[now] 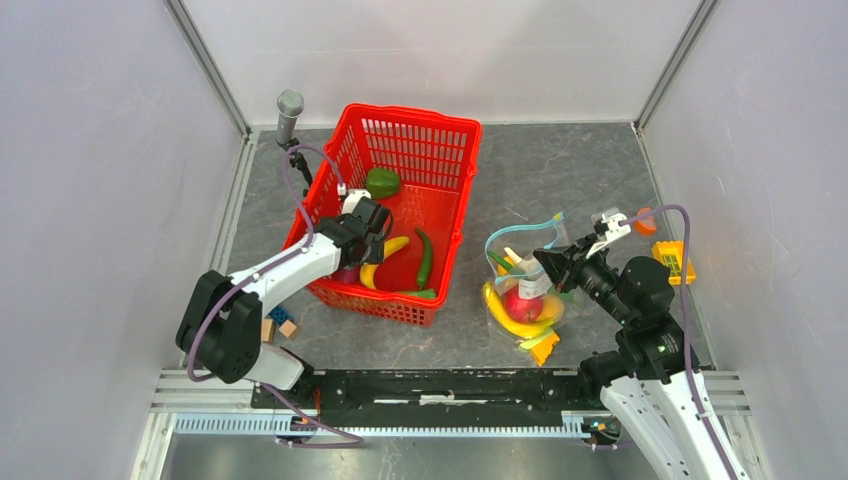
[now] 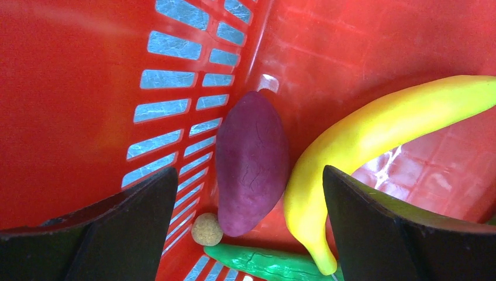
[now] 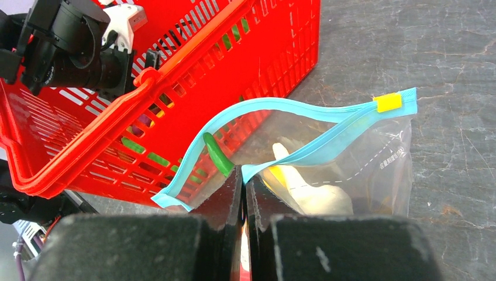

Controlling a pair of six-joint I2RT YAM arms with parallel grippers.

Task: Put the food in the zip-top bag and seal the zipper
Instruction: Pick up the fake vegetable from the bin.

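I will next grab the sweet potato across its middle [image 1: 347, 273] [image 2: 252, 165] with my left gripper. This will leave an end of the sweet potato free to go into the zip-top bag's opening.
My left gripper [image 1: 366, 232] is down inside the red lattice basket [image 1: 440, 128], open [image 2: 248, 175] and empty. Its jaws stand on either side of a dark purple sweet potato [image 2: 251, 164] that leans on the basket wall, with a yellow banana [image 2: 362, 132] just to the right. A green pepper [image 2: 275, 262] lies below them. My right gripper [image 1: 553, 262] is shut [image 3: 243, 174] on the near lip of the zip-top bag [image 3: 374, 170], holding its light blue zipper [image 3: 275, 105] open. The bag [image 1: 520, 295] holds a banana, a red apple [image 1: 524, 305] and a green pepper [image 3: 217, 153].
A round green pepper [image 1: 382, 182] and a long green chili [image 1: 425, 258] lie in the basket, with a small cork ball [image 2: 207, 229]. A yellow crate [image 1: 672, 260] stands right of my right arm. Blocks [image 1: 278, 322] lie by the left arm. A grey cylinder [image 1: 289, 112] stands at the back left.
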